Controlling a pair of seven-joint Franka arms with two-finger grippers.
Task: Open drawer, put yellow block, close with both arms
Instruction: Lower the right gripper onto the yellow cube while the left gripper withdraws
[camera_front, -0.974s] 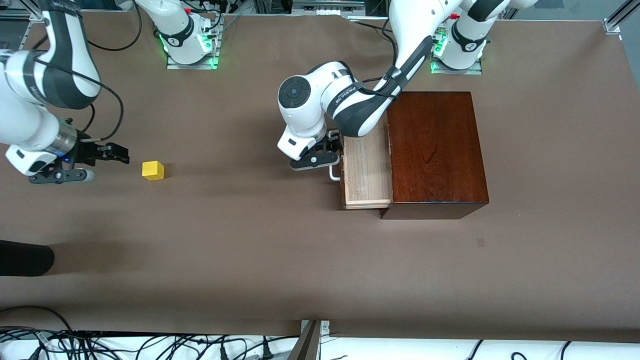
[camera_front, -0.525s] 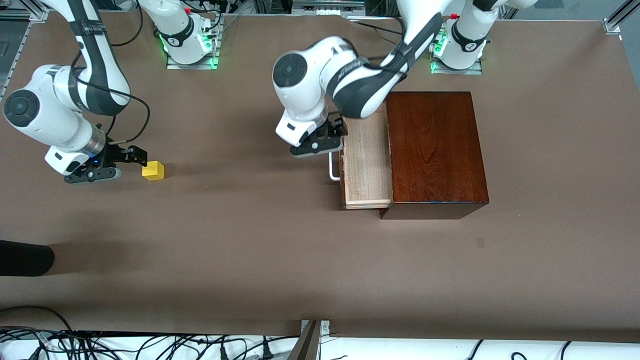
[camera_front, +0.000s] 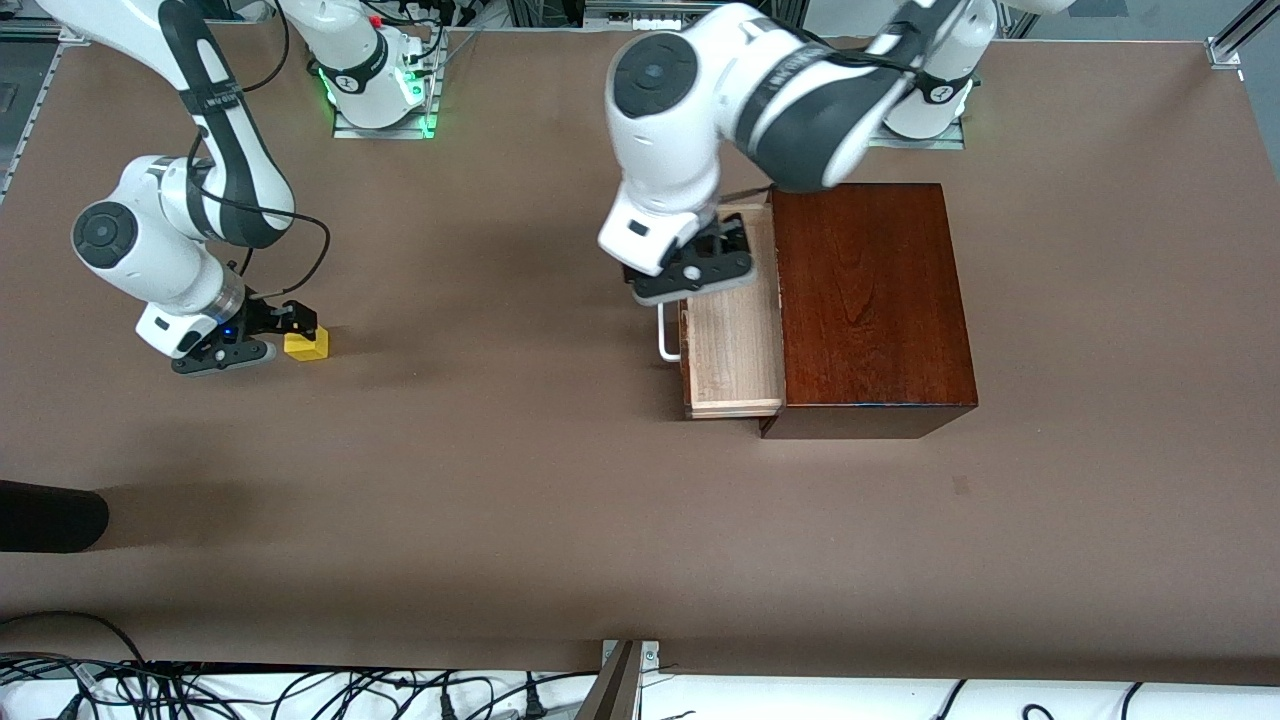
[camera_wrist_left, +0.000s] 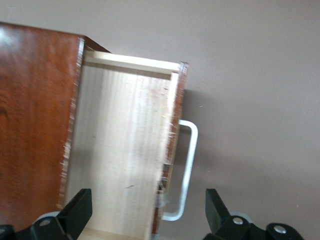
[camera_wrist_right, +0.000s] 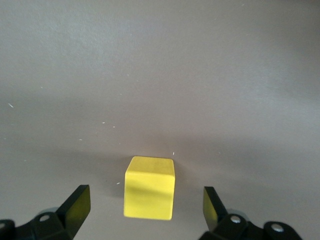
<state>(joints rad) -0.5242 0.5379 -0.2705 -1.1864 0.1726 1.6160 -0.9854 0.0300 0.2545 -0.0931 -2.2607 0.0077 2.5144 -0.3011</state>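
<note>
The robot's right gripper will put the block into the open drawer (camera_front: 735, 345), so next it will grab the two opposite sides of the yellow block (camera_front: 309, 346).
The yellow block (camera_front: 309, 346) (camera_wrist_right: 149, 187) sits on the brown table toward the right arm's end. My right gripper (camera_front: 296, 324) (camera_wrist_right: 147, 207) is open and still above it, a finger toward each side, not touching. The drawer (camera_front: 735, 345) (camera_wrist_left: 120, 150) of the dark wooden box (camera_front: 870, 300) stands pulled out, its pale inside bare. Its white handle (camera_front: 665, 338) (camera_wrist_left: 187, 170) points toward the right arm's end. My left gripper (camera_front: 712, 258) (camera_wrist_left: 147, 210) hangs open over the drawer's front edge, holding nothing.
A black rounded object (camera_front: 50, 515) lies at the table's edge at the right arm's end, nearer the front camera. Cables (camera_front: 300, 690) run along the nearest edge. Both arm bases (camera_front: 375, 75) stand at the table's back edge.
My right gripper swept in toward the yellow block and is now above it, not yet around it. My left gripper left the handle, rose and moved over the open drawer.
</note>
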